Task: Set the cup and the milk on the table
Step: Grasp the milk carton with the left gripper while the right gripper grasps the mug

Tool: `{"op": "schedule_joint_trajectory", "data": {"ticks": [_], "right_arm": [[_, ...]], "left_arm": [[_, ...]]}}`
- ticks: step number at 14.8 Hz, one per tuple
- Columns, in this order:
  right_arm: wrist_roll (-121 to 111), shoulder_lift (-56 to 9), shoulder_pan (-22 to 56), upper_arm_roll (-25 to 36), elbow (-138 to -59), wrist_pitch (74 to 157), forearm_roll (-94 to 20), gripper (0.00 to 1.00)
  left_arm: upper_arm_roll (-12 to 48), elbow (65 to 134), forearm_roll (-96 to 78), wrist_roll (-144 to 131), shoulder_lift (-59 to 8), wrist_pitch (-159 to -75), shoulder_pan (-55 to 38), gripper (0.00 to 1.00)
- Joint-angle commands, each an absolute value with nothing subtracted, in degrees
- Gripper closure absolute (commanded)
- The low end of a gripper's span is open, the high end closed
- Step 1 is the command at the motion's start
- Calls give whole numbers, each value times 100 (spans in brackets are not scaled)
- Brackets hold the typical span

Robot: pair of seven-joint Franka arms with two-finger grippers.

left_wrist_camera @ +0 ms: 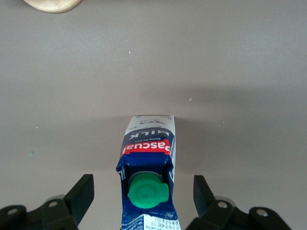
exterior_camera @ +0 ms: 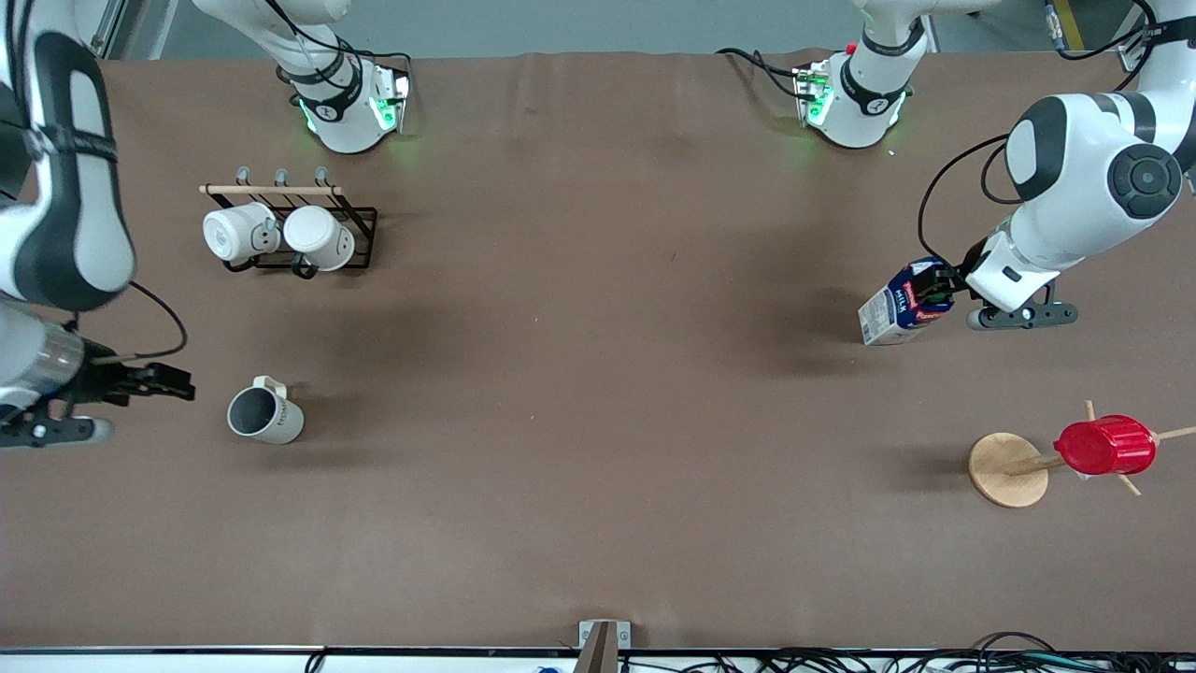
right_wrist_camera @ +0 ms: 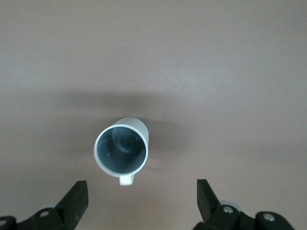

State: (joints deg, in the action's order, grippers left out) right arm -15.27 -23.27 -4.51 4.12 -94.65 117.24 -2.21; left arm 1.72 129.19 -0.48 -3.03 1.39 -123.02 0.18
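Note:
The left gripper picks up the milk carton by its green-capped top end (exterior_camera: 931, 277) (left_wrist_camera: 147, 191) next, to place it on the tabletop.
The milk (exterior_camera: 897, 307), a blue-and-white carton with a green cap, stands on the brown table (exterior_camera: 598, 374) toward the left arm's end. My left gripper (exterior_camera: 930, 292) is open around its top. In the left wrist view the carton (left_wrist_camera: 148, 158) sits between the fingers (left_wrist_camera: 81, 194) with a gap on each side. The pale grey cup (exterior_camera: 264, 414) stands upright on the table toward the right arm's end. My right gripper (exterior_camera: 154, 381) is open and empty, apart from the cup. In the right wrist view the cup (right_wrist_camera: 121, 151) lies just ahead of the gripper (right_wrist_camera: 141, 199), handle toward it.
A black rack (exterior_camera: 360, 238) with two cream mugs (exterior_camera: 280, 234) stands farther from the front camera than the cup. A round wooden disc (exterior_camera: 1000, 472) with pegs holds a red ribbed cup (exterior_camera: 1105, 445), nearer the front camera than the milk. The disc also shows in the left wrist view (left_wrist_camera: 52, 4).

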Motion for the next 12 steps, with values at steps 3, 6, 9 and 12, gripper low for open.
{"op": "schedule_joint_trajectory", "data": {"ticks": [3,6,9,12], "right_arm": [[-1714,-2873,-431,369,-9702,12408,-167,0],[-1889,-2918,-404,369,-10185,13050,-167,0],[-1925,-3093,-404,369,-10248,13174,-167,1],[-1916,-3164,-404,360,-10257,13219,-202,29]], "left_arm": [[193,13078,97,-132,79,-12507,35,8],[185,13227,97,-132,79,-12603,35,8],[193,13359,105,-132,79,-12726,35,9],[185,13359,105,-132,70,-12744,44,37]]}}
